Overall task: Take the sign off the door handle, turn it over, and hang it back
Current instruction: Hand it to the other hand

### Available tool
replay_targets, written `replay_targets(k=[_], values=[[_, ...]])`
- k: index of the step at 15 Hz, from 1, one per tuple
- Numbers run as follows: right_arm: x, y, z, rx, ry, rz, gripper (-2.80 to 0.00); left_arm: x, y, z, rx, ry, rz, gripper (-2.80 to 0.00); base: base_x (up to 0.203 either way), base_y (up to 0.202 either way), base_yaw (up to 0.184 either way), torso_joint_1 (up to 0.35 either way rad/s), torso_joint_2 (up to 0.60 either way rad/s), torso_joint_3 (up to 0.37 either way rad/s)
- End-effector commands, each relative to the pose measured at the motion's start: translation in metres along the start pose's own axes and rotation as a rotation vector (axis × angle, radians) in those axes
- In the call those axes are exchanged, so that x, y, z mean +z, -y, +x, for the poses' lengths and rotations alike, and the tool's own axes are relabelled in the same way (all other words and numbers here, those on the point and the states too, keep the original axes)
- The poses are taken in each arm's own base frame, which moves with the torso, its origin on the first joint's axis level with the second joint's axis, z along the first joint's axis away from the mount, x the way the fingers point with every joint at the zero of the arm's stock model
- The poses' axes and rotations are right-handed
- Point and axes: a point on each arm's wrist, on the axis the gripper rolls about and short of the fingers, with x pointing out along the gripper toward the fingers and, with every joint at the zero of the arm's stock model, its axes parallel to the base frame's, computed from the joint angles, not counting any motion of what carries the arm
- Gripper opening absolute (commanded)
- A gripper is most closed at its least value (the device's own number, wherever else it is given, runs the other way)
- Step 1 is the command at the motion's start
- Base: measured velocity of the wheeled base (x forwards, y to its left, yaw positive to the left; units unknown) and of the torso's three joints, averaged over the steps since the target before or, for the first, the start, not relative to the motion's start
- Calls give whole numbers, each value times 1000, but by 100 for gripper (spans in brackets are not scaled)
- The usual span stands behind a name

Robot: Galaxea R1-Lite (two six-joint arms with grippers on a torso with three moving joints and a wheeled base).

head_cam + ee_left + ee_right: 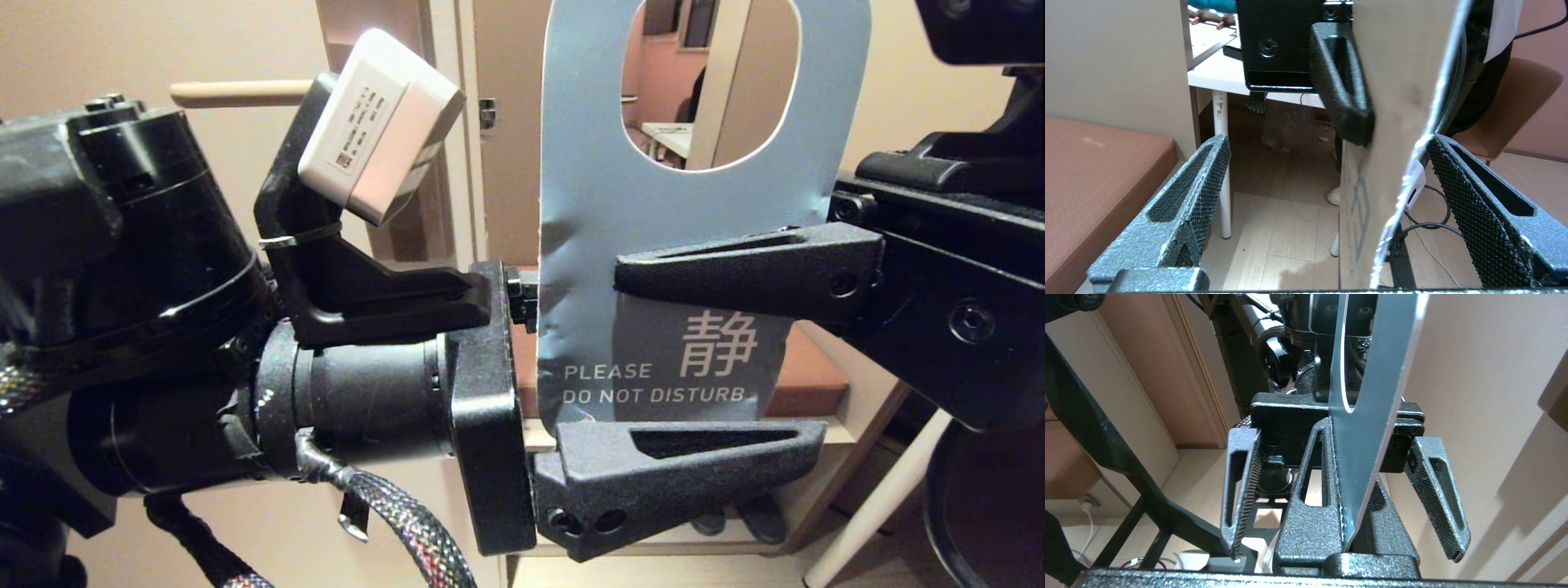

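I should grab the sign by its lettered end (627, 387) with my left gripper next, so that the sign's hole (713, 83) stays free for the door handle.
The sign (604, 204) stands upright in mid-air with its blue "PLEASE DO NOT DISTURB" side toward the head camera, off the door handle (237, 94), whose cream lever shows at the upper left behind my left wrist. My right gripper (633, 273) reaches in from the right and is shut on the sign's middle (1372, 416). My left gripper (767, 367) comes from the left, open wide and straddling the sign's lower part; one finger (678, 465) lies in front, the other is hidden behind the card. In the left wrist view the sign (1392, 81) stands edge-on, close to one finger of the left gripper (1329, 143).
The door frame (457, 163) stands just right of the handle. A brown cushioned bench (808, 384) lies behind the sign, and a white table leg (882, 498) slants at the lower right. A brown chair (1527, 102) and floor cables (1433, 220) show in the left wrist view.
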Motion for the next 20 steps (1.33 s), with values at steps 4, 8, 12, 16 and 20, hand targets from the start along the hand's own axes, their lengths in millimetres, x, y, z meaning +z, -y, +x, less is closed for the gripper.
replay_targets(k=[4, 8, 12, 16, 20], values=[[-1, 0, 1, 4, -1, 1, -280, 0, 1, -1, -3, 1, 3, 0, 0, 0, 0, 0, 0, 0], [0, 0, 2, 3, 0, 0, -280, -3, 3, 1, -14, -7, -5, -280, 0, 0, 0, 0, 0, 0], [-1, 1, 3, -1, -2, 3, -280, -4, 7, 3, -29, -10, -8, -280, 0, 0, 0, 0, 0, 0], [-1, 4, 6, -1, 17, -11, -280, -4, 7, 2, -29, -11, -8, -280, 0, 0, 0, 0, 0, 0], [-1, 5, 6, -1, 19, -4, -280, -3, 8, 1, -30, -7, -4, -280, 0, 0, 0, 0, 0, 0]])
